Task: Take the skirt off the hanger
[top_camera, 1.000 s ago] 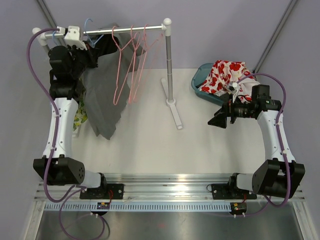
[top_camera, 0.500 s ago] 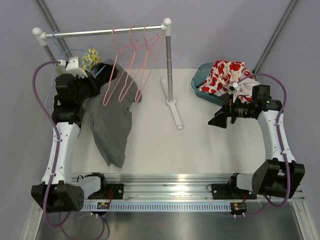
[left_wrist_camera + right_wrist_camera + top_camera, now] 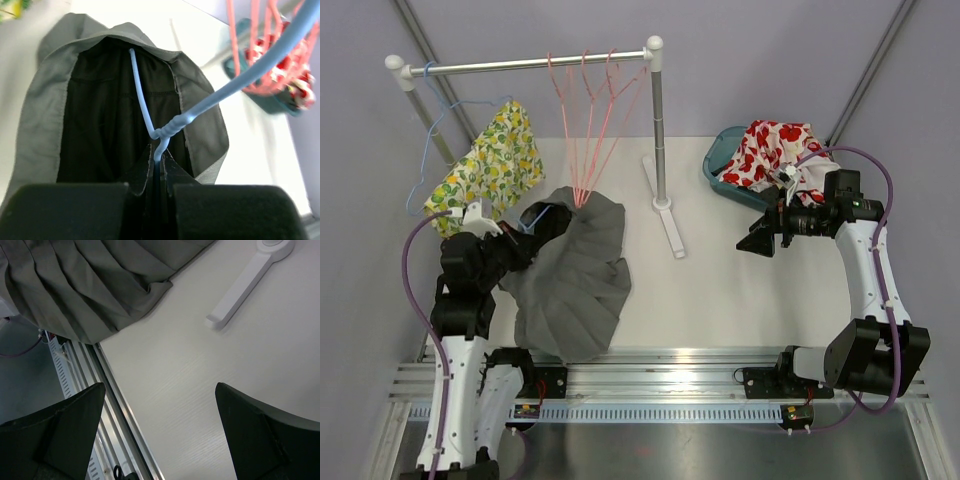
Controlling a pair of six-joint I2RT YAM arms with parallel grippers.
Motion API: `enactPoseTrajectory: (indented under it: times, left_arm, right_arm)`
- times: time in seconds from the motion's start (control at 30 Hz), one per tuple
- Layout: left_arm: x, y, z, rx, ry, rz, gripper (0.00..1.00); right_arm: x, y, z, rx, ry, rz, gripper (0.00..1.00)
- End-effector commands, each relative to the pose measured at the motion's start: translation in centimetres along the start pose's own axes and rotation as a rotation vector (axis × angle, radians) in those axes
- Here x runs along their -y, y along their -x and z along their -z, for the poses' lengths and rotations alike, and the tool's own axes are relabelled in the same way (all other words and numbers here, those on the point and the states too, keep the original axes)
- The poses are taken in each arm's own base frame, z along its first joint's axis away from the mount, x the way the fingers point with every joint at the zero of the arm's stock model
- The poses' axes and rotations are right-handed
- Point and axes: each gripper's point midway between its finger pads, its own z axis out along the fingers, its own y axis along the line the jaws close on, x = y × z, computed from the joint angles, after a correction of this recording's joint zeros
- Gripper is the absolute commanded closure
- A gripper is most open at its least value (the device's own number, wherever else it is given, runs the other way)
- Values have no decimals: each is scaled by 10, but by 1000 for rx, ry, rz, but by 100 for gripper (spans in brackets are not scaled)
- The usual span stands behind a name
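I will next draw the skirt (image 3: 570, 285) off the hanger, so my right gripper will grab it by its open waistband's edge (image 3: 570, 213), clear of the hanger.
A grey pleated skirt (image 3: 570, 285) hangs from a light blue wire hanger (image 3: 538, 212) and its lower part lies spread on the white table (image 3: 720, 290) at the near left. My left gripper (image 3: 520, 245) is shut on the blue hanger's neck (image 3: 159, 145); the left wrist view shows the skirt's waistband (image 3: 100, 100) open below it. My right gripper (image 3: 757, 240) is open and empty at the right, above bare table. The skirt's hem shows in the right wrist view (image 3: 90, 285).
A clothes rail (image 3: 520, 65) on a white stand (image 3: 665, 215) holds several pink hangers (image 3: 585, 120). A yellow-green floral garment (image 3: 490, 165) hangs on another blue hanger at the left. A teal basket (image 3: 725, 175) with red-and-white cloth (image 3: 770, 150) stands far right.
My left arm has carried the blue hanger and skirt off the rail, down and toward the near edge; the skirt has spread onto the table. The pink hangers swing back. The right arm is still.
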Motion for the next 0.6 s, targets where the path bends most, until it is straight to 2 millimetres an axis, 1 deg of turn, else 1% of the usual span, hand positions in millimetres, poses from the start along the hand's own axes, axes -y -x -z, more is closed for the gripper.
enactPoseTrajectory:
  times: [0.0,0.03,0.07,0.17,0.23,0.27,0.37,0.4,0.43,0.47,0.5,0.53,0.57]
  left_arm:
    - [43,-3,22,-8,-207,-12,100]
    - [48,-7,26,-19,-239,-21,100]
    - [60,-14,33,-51,-309,-37,100]
    - [68,-30,46,-112,-373,-80,100]
    - [68,-43,50,-163,-394,-91,100]
    - [72,-49,53,-188,-427,-87,100]
    - [80,-55,58,-216,-491,-80,100]
    - [82,-54,57,-214,-497,-79,100]
    - [89,-58,60,-237,-533,-86,100]
    - [94,-58,63,-242,-563,-92,100]
    - [100,-54,64,-234,-588,-97,100]
    - [107,-56,67,-249,-620,-107,100]
    - [115,-52,68,-248,-642,-122,100]
  right_arm:
    - [-8,6,2,31,41,30,1]
    - [-9,7,2,35,48,39,1]
    - [-12,7,2,36,60,35,1]
    - [-19,12,5,39,82,45,1]
    - [-23,15,6,40,86,65,1]
    - [-26,16,6,36,90,65,1]
    - [-33,17,6,24,100,76,1]
    - [-35,17,5,20,104,80,1]
    - [-38,18,4,17,109,88,1]
    - [-41,18,3,9,115,99,1]
    - [-49,18,-2,-1,137,120,1]
    - [-55,19,-5,-10,149,119,1]
    - [-60,23,-8,-1,165,134,1]
